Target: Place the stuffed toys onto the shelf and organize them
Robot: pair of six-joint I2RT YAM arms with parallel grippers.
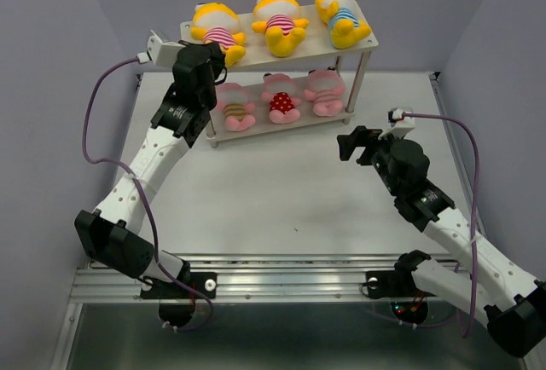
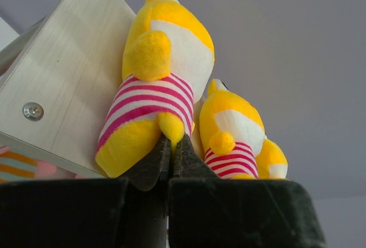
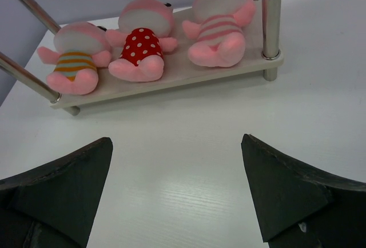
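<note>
The yellow toy's body lies on the shelf's top board with only its small limb pinched, so it is time for my left gripper to open now.
The shelf (image 1: 368,41) stands at the table's back. Three yellow stuffed toys lie on its top board: a pink-striped one (image 1: 217,33) at the left, a pink-striped one (image 1: 280,22) in the middle, a blue-striped one (image 1: 339,14) at the right. Three pink toys lie on the lower board: yellow-striped (image 3: 77,56), red dotted (image 3: 140,45), pink-striped (image 3: 220,25). My left gripper (image 2: 172,145) is shut on a small yellow limb of the left yellow toy (image 2: 154,88) at the top board's front left edge. My right gripper (image 3: 177,145) is open and empty over the table, in front of the shelf.
The shelf's thin metal legs (image 3: 271,14) stand at the ends of the lower board (image 3: 171,79). The top board's upper face (image 2: 63,82) is close to my left gripper. Grey walls enclose the white table (image 1: 290,191) on three sides.
</note>
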